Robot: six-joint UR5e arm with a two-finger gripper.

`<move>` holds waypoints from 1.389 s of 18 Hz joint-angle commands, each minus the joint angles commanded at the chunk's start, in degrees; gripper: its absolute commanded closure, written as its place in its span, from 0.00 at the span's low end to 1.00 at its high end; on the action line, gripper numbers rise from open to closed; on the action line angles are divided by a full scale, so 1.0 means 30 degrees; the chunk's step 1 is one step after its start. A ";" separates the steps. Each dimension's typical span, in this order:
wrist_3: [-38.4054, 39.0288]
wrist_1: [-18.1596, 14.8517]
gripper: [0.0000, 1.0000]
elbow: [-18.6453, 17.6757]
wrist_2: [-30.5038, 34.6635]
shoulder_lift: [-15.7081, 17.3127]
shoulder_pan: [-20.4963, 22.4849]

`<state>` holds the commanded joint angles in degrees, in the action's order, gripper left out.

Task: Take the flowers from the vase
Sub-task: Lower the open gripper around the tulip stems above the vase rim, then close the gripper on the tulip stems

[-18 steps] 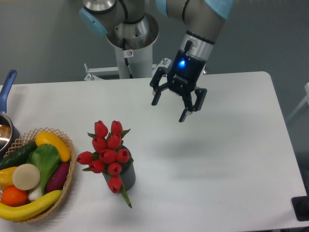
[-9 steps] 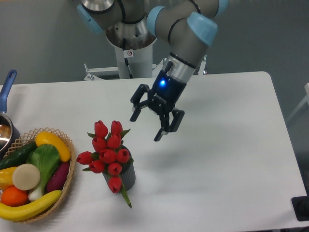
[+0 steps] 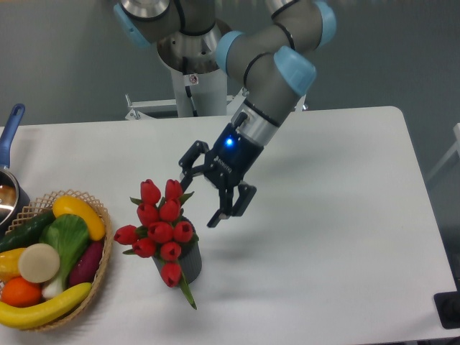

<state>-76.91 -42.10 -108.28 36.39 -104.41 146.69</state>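
My gripper is to take hold of the flowers (image 3: 161,221) by their stems next, so that it can lift them out of the dark grey vase (image 3: 189,263).
The flowers (image 3: 161,221), a bunch of red tulip buds with green leaves, stand in the dark grey ribbed vase (image 3: 189,263) on the white table. One bud and a leaf hang down over the vase's front. My gripper (image 3: 200,196) is open and empty. It hangs just right of and slightly above the top buds, with its fingers spread and tilted down to the left. One fingertip (image 3: 184,179) is close to the upper right bud, and I cannot tell if it touches.
A woven basket (image 3: 100,277) with fruit and vegetables sits at the left front edge. A pot with a blue handle (image 3: 10,129) is at the far left. The robot base (image 3: 194,65) stands behind the table.
My gripper has moved down and to the left, from the middle of the table toward the flowers. It stays open. The flowers and vase have not moved.
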 joint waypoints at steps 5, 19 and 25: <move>0.0059 0.0000 0.00 0.0265 -0.0117 -0.0411 -0.0206; 0.1230 0.0000 0.00 0.0470 -0.0293 -0.0792 -0.0879; 0.2285 0.0088 0.00 0.0909 -0.0293 -0.1203 -0.1288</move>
<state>-70.05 -41.84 -105.56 35.51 -108.02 142.83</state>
